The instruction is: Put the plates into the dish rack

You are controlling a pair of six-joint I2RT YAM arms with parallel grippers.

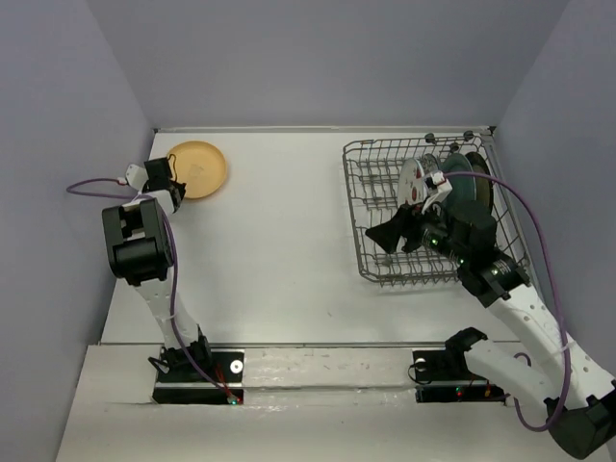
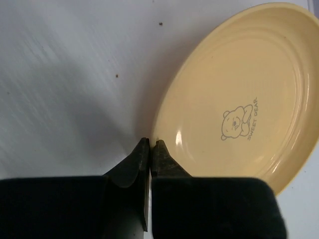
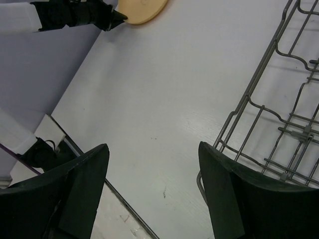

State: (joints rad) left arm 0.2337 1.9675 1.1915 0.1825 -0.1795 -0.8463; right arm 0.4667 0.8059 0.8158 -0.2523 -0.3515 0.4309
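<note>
My right gripper grabs the orange-yellow plate by its free rim (image 1: 224, 174) next. This leaves its other edge free to stand in the dish rack (image 1: 361, 207).
The orange-yellow plate (image 1: 200, 168) (image 2: 239, 99) lies flat on the table at the far left; it has a small bear print. My left gripper (image 1: 171, 180) (image 2: 151, 144) is shut on its near-left rim, one finger outside the edge and one over the plate. The dish rack (image 1: 361, 207) (image 3: 259, 114) stands at the right. A white plate with red marks (image 1: 416, 179) and a teal-blue plate (image 1: 474, 189) stand upright in it. My right gripper (image 1: 383, 236) (image 3: 152, 164) hangs open and empty over the rack's near-left corner. The right wrist view shows the orange-yellow plate (image 3: 142, 9) far off.
Grey walls close in the table at the left, back and right. The left wall runs close beside the left arm (image 1: 140, 241). A metal rail (image 1: 318, 361) lines the near edge between the arm bases.
</note>
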